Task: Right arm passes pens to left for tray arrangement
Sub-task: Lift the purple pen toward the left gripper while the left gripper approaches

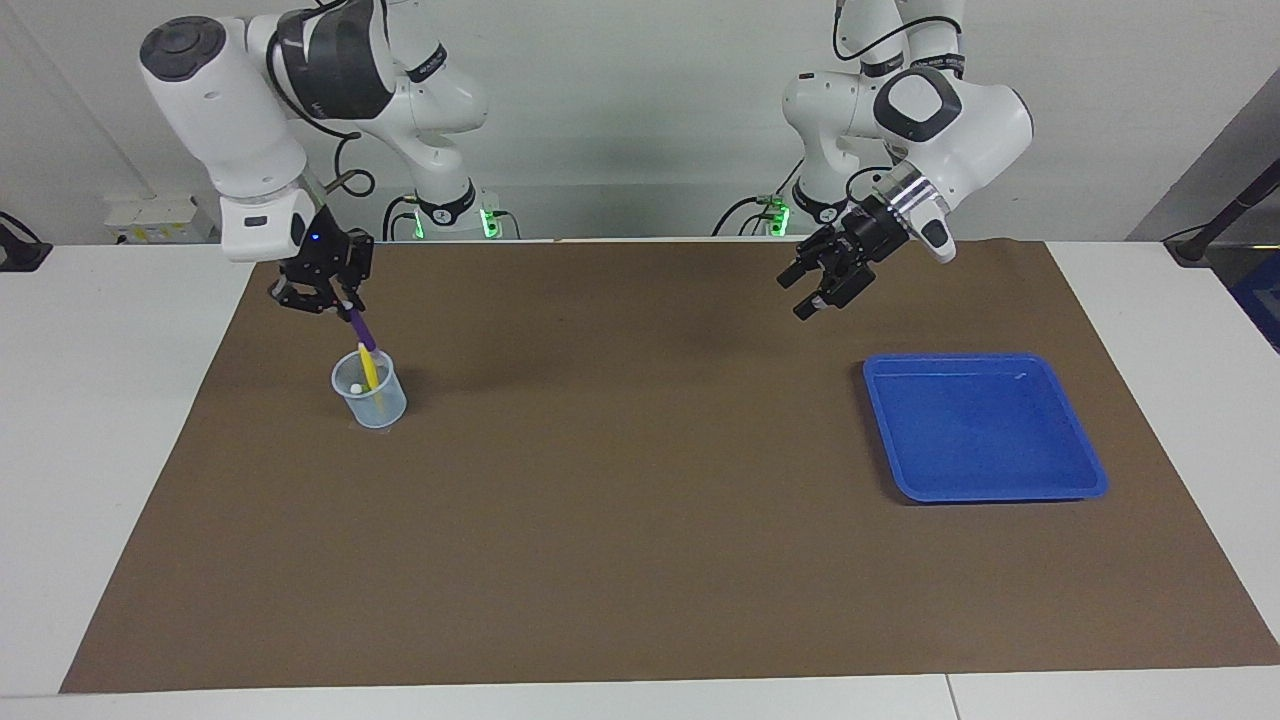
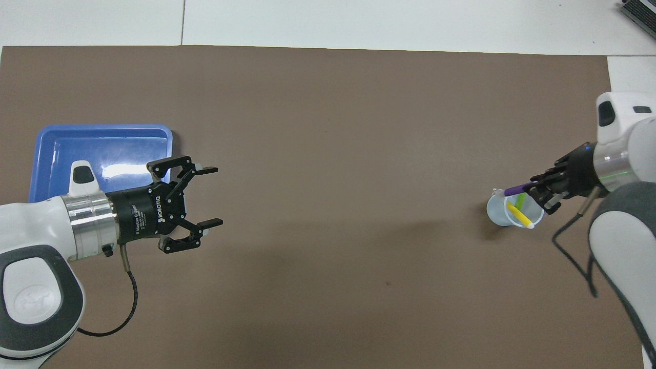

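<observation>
My right gripper's fingers cover the upper end of the purple pen, so my left gripper will grab the pen by its loose lower end (image 2: 511,190) next.
My right gripper (image 1: 332,297) (image 2: 536,188) is shut on the upper end of the purple pen (image 1: 361,331) (image 2: 516,190). The pen hangs tilted, its lower tip at the mouth of the translucent cup (image 1: 371,397) (image 2: 498,212). The yellow pen (image 1: 369,368) (image 2: 520,216) and the green pen (image 2: 518,201) lean inside the cup. My left gripper (image 1: 806,297) (image 2: 215,196) hangs open and empty over the brown mat, beside the blue tray (image 1: 985,430) (image 2: 97,146). The tray holds nothing.
A brown mat (image 1: 640,520) covers most of the white table. The cup stands toward the right arm's end and the tray toward the left arm's end, with bare mat between them.
</observation>
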Available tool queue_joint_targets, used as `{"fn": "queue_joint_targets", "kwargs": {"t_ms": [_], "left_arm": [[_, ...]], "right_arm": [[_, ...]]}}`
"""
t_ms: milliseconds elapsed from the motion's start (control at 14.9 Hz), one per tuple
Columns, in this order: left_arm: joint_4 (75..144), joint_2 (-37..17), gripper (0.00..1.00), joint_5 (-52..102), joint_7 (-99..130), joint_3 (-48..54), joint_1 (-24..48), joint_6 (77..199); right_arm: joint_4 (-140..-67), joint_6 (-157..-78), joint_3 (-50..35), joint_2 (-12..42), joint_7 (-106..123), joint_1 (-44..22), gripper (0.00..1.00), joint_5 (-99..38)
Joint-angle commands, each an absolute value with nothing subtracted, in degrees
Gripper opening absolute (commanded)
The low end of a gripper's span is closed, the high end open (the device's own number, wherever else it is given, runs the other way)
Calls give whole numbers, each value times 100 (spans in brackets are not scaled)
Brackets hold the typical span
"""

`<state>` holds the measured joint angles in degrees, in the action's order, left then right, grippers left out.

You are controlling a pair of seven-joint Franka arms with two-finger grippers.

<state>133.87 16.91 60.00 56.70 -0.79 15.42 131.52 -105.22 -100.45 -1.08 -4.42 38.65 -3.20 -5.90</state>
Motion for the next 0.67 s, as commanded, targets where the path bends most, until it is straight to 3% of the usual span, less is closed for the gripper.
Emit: {"fn": "queue_joint_targets", "kwargs": {"t_ms": [0,268,602], "left_arm": [[13439,1731,100,6275,5949,-141,1705,13324],[13430,1723,100,6346,6501,-132,1959,13473],[13456,1617,100,6354,7785,-132,2802,14307]], "right_arm": [[-10477,-10019,-456,-448,2318,-334,0,-1316],[-10538,-10501,-624,-448,830,-623,0,-2327],[-11082,-11871,-633,-632,-841,-1764,0,-2821]]}}
